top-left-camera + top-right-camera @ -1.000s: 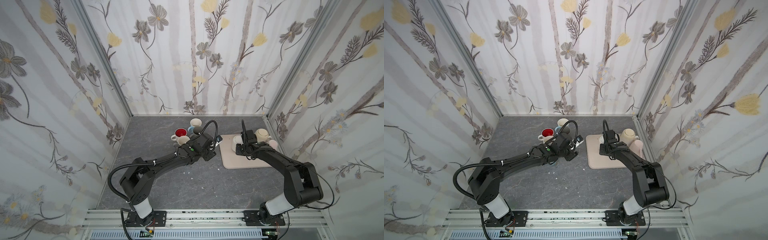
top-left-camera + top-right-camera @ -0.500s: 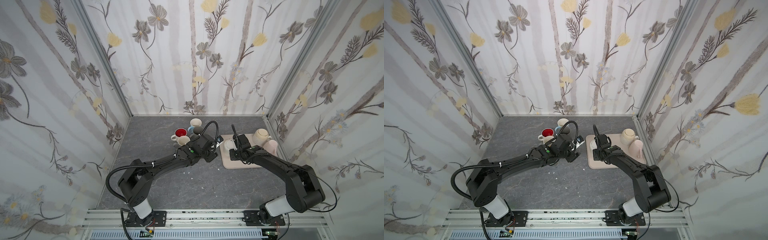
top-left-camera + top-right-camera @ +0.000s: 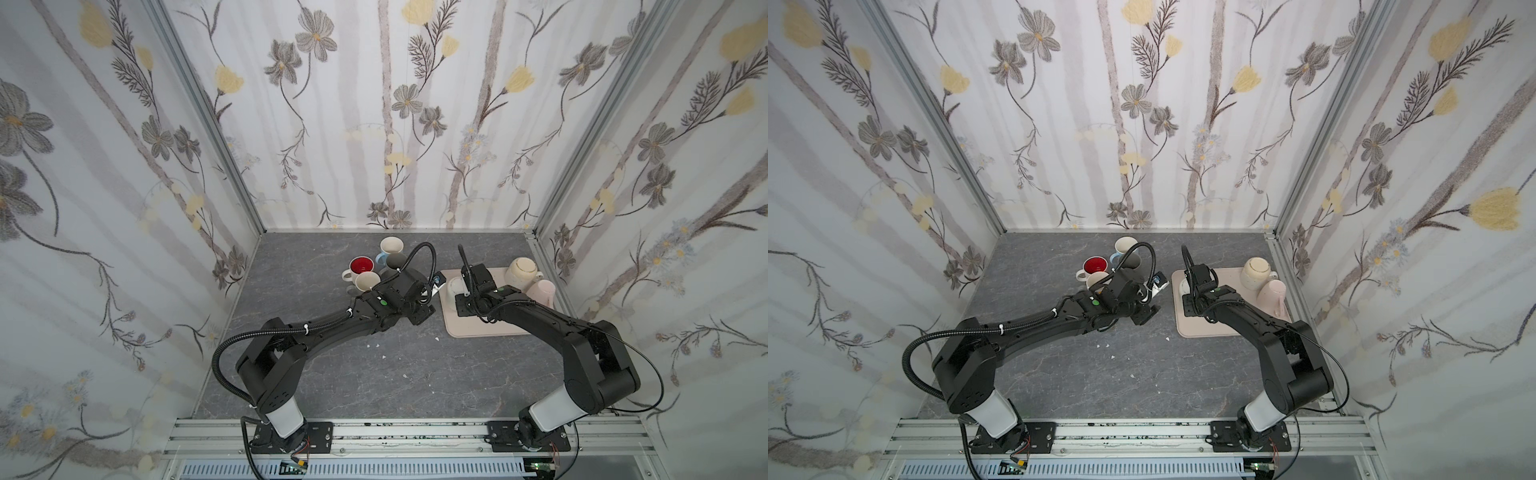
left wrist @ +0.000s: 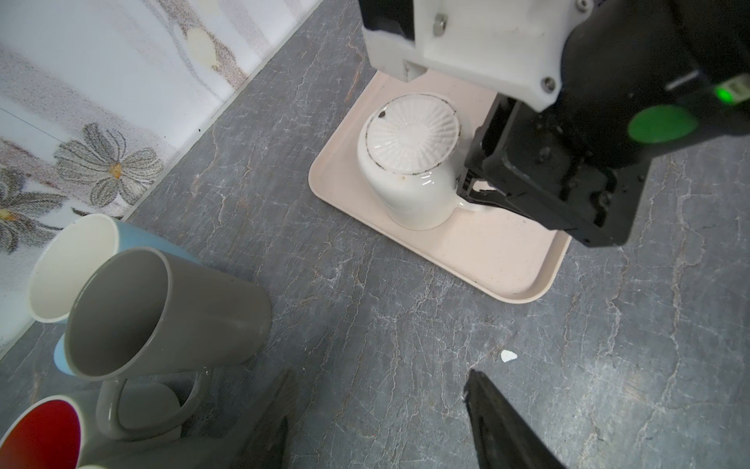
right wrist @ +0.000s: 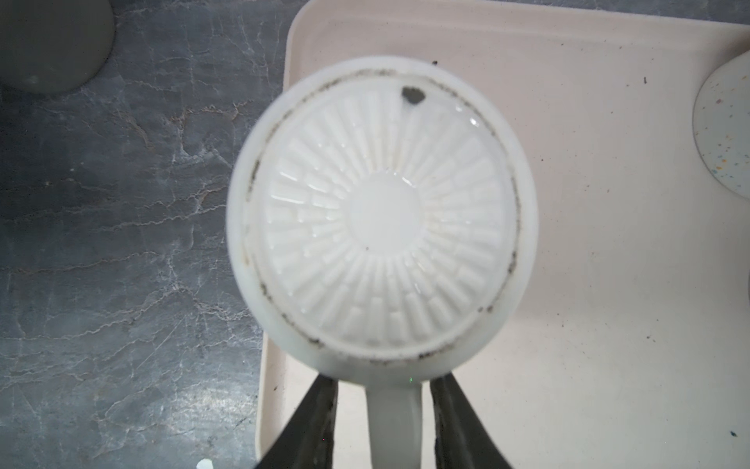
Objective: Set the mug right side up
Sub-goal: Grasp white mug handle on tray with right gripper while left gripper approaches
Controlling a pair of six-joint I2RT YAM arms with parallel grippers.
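In the right wrist view my fingers reach the mug's side alongside the handle, so it is now time for my right gripper to close on the mug's handle [image 5: 393,422].
A white mug [image 5: 381,203] stands upside down on the left end of the beige tray [image 5: 568,284], its ribbed base facing up. It shows in both top views [image 3: 454,286] [image 3: 1179,286] and in the left wrist view [image 4: 410,162]. My right gripper [image 5: 383,381] is open and straddles the mug's handle [image 5: 393,422], with a gap between the handle and each finger. My left gripper [image 4: 379,375] is open over bare table, a little short of the tray, with nothing between its fingers.
Upright mugs cluster left of the tray: red-lined [image 3: 360,265], cream [image 3: 368,281], blue [image 3: 390,246], grey [image 4: 162,308]. A speckled mug [image 3: 522,270] and a pink mug [image 3: 542,291] sit at the tray's right end. White chips [image 3: 376,345] lie on the table.
My right gripper has swung left across the tray and its jaws have opened around the white mug's handle. The mug now sits slightly further left. The left arm has barely moved.
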